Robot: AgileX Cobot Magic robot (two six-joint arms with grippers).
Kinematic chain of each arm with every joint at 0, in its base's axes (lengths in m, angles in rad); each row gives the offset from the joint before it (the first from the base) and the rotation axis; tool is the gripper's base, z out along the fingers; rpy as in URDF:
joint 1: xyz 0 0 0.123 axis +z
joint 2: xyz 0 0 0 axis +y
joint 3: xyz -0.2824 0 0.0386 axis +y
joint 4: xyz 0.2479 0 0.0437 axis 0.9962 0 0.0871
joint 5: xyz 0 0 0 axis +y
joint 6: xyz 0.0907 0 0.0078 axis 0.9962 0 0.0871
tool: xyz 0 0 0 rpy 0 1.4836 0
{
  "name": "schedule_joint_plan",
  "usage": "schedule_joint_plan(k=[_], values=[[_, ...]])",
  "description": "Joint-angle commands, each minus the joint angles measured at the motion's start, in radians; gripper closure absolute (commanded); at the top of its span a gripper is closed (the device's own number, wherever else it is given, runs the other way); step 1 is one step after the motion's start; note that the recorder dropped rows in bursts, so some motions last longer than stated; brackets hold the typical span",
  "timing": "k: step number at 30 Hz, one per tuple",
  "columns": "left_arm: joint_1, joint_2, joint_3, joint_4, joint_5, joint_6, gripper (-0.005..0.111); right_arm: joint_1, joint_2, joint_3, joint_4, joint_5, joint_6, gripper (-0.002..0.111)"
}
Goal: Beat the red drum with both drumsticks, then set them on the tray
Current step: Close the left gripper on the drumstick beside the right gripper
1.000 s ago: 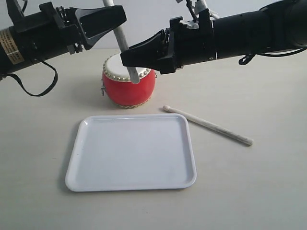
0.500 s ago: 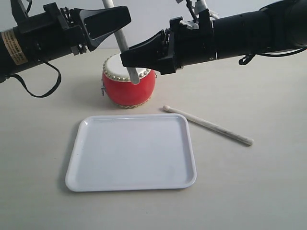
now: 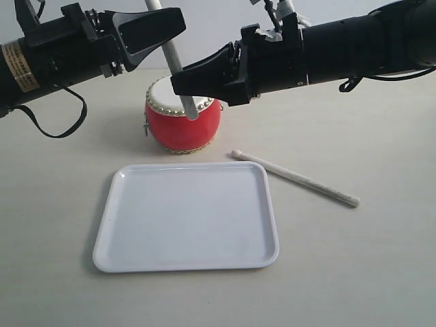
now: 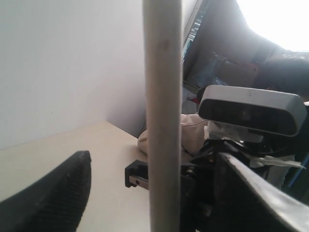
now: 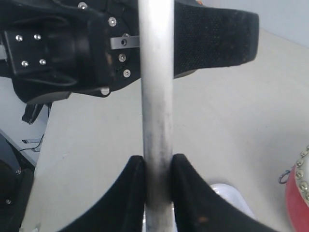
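Note:
My left gripper will next grab the upright drumstick by the middle of its body (image 3: 170, 52). It will then beat the red drum (image 3: 182, 129).
The red drum (image 3: 182, 129) stands behind the white tray (image 3: 187, 216). One drumstick (image 3: 176, 65) stands almost upright over the drum's skin, and my right gripper (image 3: 180, 83) is shut on its lower part. In the right wrist view both black jaws of the right gripper (image 5: 158, 166) press against this drumstick (image 5: 156, 96). My left gripper (image 3: 176, 27) is open, higher up on the same stick. Its fingers (image 4: 58, 198) stand wide on either side of the drumstick (image 4: 163, 121) without touching it. The other drumstick (image 3: 294, 178) lies on the table to the right of the tray.
Both black arms reach in above the drum, and their grippers almost meet there. A corner of the tray (image 5: 231, 198) and the edge of the drum (image 5: 299, 193) show below the right gripper. A pale wall stands behind the table.
My left gripper has shifted slightly to the right around the upright drumstick, still open. The right gripper, both drumsticks, drum and tray have not moved.

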Motion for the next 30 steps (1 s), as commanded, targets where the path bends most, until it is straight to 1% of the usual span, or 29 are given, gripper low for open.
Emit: schedule_joint_plan(k=[1,11,21,30], values=[[-0.004,0.002,-0.007,-0.016,-0.008,0.002,0.038,-0.002,-0.002,-0.004,0.000,0.018,-0.004,0.108],[-0.004,0.002,-0.007,-0.008,-0.008,0.002,0.038,-0.002,-0.002,-0.004,0.008,0.025,-0.004,0.108],[-0.004,0.002,-0.007,0.097,-0.008,-0.019,0.038,-0.002,-0.002,-0.004,0.048,0.025,-0.004,0.108],[-0.004,0.002,-0.007,0.120,0.012,-0.027,0.038,-0.002,-0.002,-0.004,0.048,0.060,-0.004,0.108]])
